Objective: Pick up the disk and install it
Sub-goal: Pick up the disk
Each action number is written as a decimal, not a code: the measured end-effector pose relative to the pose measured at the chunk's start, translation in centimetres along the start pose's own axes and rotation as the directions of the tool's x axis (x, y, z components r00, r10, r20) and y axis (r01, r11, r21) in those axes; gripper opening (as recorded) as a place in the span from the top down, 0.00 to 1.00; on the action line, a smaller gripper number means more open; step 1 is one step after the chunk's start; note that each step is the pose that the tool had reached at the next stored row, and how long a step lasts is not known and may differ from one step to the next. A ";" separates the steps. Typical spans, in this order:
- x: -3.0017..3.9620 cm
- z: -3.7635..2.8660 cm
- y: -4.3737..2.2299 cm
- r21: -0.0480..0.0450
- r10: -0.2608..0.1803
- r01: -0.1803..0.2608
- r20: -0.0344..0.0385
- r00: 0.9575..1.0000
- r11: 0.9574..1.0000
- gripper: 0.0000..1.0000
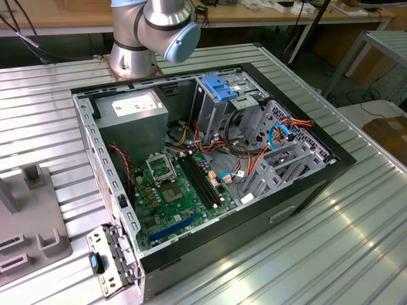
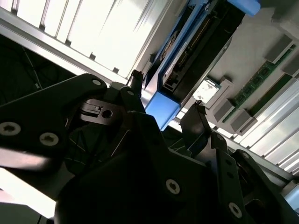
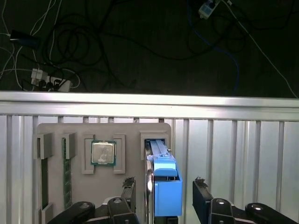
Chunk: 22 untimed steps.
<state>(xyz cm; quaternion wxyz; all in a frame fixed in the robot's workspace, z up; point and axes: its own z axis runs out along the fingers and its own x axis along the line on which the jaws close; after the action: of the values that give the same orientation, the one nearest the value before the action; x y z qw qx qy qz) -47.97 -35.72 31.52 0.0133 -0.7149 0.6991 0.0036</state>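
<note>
My gripper closes next, since its fingers are on both sides of the disk (image 3: pixel 163 184), beside its blue plastic bar (image 3: pixel 167 193). Closing now would catch the disk.
The disk (image 3: pixel 163 184) stands on edge in a slot of the grey holder plate (image 3: pixel 56 135), its blue plastic rail facing the camera. In the first wrist view my gripper (image 3: pixel 164 189) is open, one black finger on each side of the disk with a gap on both sides. The second wrist view shows the same hold-free straddle: the gripper (image 2: pixel 167 93) has its fingertips (image 2: pixel 135 77) beside the blue end of the disk (image 2: pixel 161 108). The open computer case (image 1: pixel 318 184) lies on the table in the exterior view, with a blue-latched drive bay (image 1: pixel 222 89) at its far end.
A processor chip (image 3: pixel 103 153) and two memory sticks (image 3: pixel 67 172) sit in other slots of the holder plate. The ribbed metal table (image 3: pixel 243 154) ends at an edge just beyond the plate, with cables on the dark floor behind. The arm's base (image 1: pixel 137 44) stands behind the case.
</note>
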 end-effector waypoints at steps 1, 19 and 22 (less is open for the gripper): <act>0.00 0.02 0.03 0.000 0.000 0.000 0.000 1.000 1.000 0.40; -0.22 0.36 0.30 0.000 0.002 -0.002 0.000 1.000 1.000 0.49; -0.22 0.38 0.31 0.000 0.002 -0.002 0.000 1.000 1.000 0.56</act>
<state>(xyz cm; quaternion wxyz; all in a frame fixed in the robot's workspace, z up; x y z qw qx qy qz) -48.28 -35.50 31.14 0.0131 -0.7143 0.6997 0.0035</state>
